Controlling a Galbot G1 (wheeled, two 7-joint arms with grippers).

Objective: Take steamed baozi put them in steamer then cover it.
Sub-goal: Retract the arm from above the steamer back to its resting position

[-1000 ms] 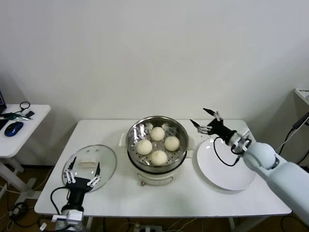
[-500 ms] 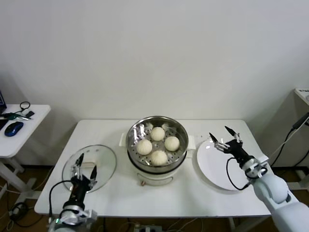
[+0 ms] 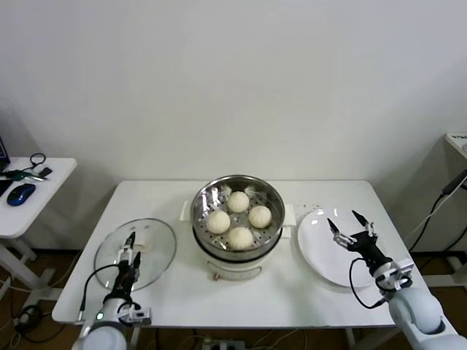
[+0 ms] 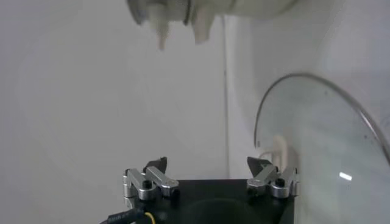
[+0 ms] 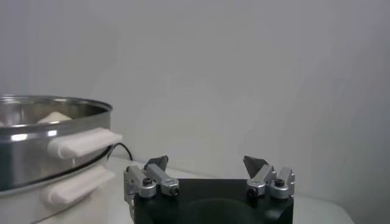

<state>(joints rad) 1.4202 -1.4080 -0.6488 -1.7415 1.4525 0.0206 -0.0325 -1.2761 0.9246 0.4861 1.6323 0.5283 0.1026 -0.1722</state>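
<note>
My left gripper will reach the clear glass lid and grab it by its cream handle (image 3: 137, 249). The lid will then cover the steamer of baozi (image 3: 238, 217).
Several white steamed baozi (image 3: 238, 217) lie in the shiny steel steamer (image 3: 206, 198) on its white pot base at the table's middle; one bun top (image 5: 55, 117) shows over the steamer rim (image 5: 42, 137) in the right wrist view. The cover (image 3: 153, 237), a clear glass lid with a cream handle (image 4: 279, 149), lies flat on the table to the left of the steamer. My left gripper (image 3: 131, 249) stands open over the near part of the cover (image 4: 317, 140), empty. My right gripper (image 3: 352, 223) is open and empty above the white plate.
A bare white plate (image 3: 321, 259) lies right of the steamer. The white table (image 3: 182, 295) ends close in front of both arms. A small side table (image 3: 51, 171) with a blue mouse (image 3: 20, 194) and cables stands at the far left.
My right gripper has drawn back from beside the steamer to the near right, over the plate, still open. My left gripper has turned and edged forward over the cover's near part.
</note>
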